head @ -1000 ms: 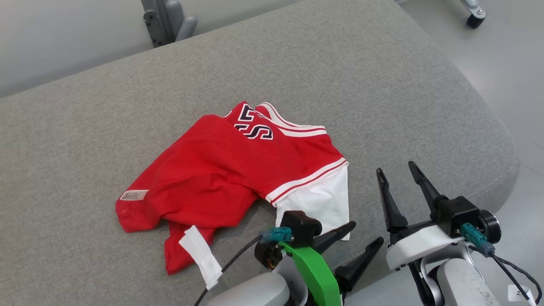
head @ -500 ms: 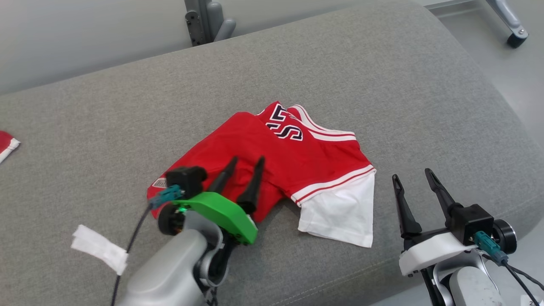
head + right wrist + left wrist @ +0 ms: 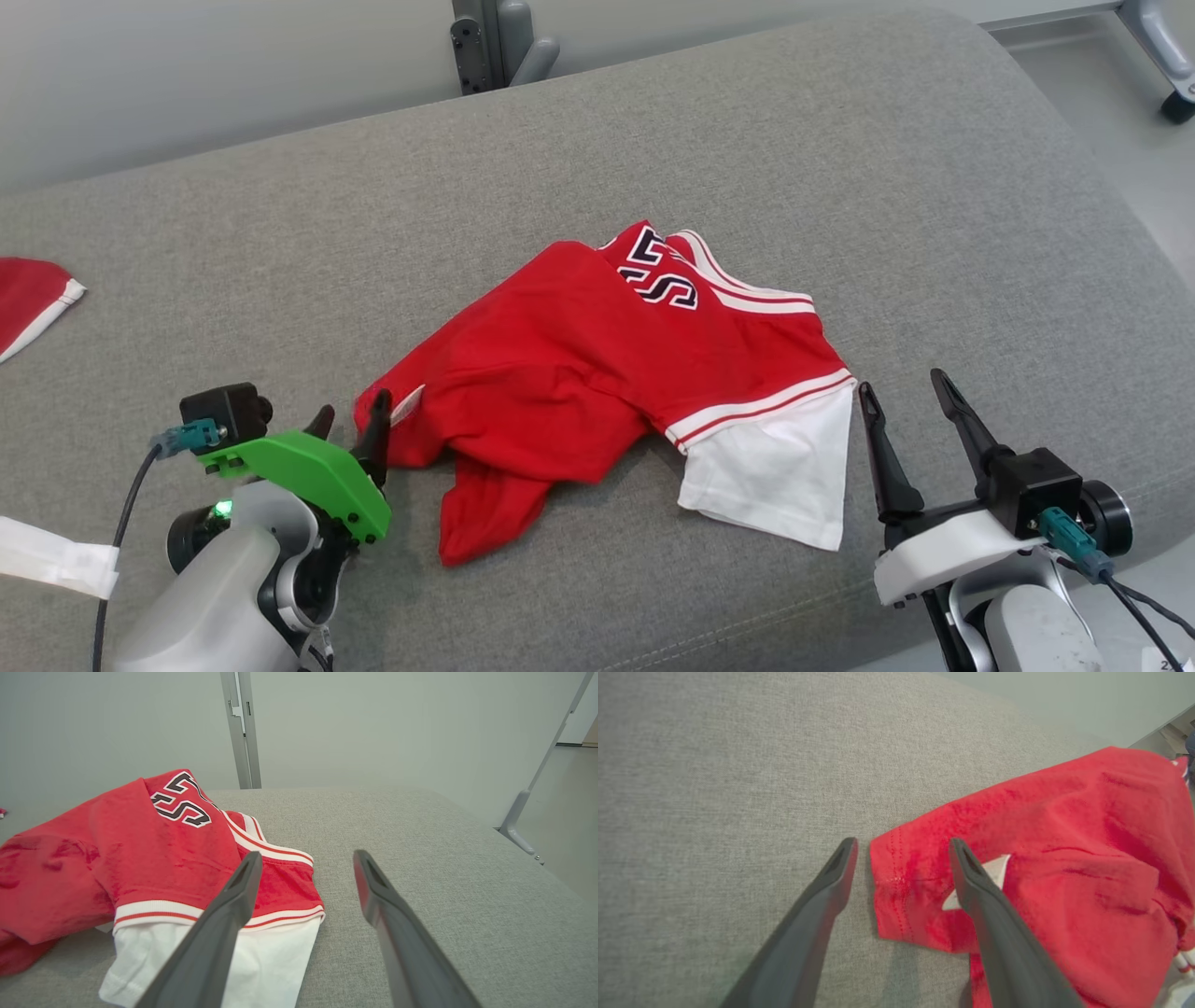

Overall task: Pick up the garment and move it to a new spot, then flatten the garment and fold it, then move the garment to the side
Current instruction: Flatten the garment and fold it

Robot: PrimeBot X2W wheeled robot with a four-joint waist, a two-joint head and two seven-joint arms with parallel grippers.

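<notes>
The jersey's edge juts out free from the bunched body [image 3: 549, 392], so my left gripper will next pinch the jersey by its hem corner [image 3: 376, 418] beside the white label.
The garment [image 3: 579, 373] is a red jersey with dark lettering, white-striped trim and a white sleeve, lying crumpled on the grey cushion [image 3: 747, 140]. My left gripper [image 3: 351, 411] is open at the jersey's left corner. In the left wrist view the left gripper [image 3: 902, 842] straddles that corner of the garment [image 3: 1064, 858]: one finger over the red cloth by a white label, the other over bare cushion. My right gripper [image 3: 900, 383] is open just right of the white sleeve. In the right wrist view the right gripper [image 3: 308, 854] holds nothing, with the garment [image 3: 140, 849] to its left.
Another red cloth with white trim [image 3: 33, 299] lies at the cushion's far left. A white tag [image 3: 56, 560] hangs on my left arm's cable. A grey metal post [image 3: 495, 42] stands behind the cushion. The rounded right edge drops to the floor, where a caster [image 3: 1178, 103] stands.
The head camera has turned, shifting the whole picture rightward. My left arm swung from near the white sleeve, across the red cloth, to the jersey's left corner. The right gripper has stayed open and come closer to the white sleeve.
</notes>
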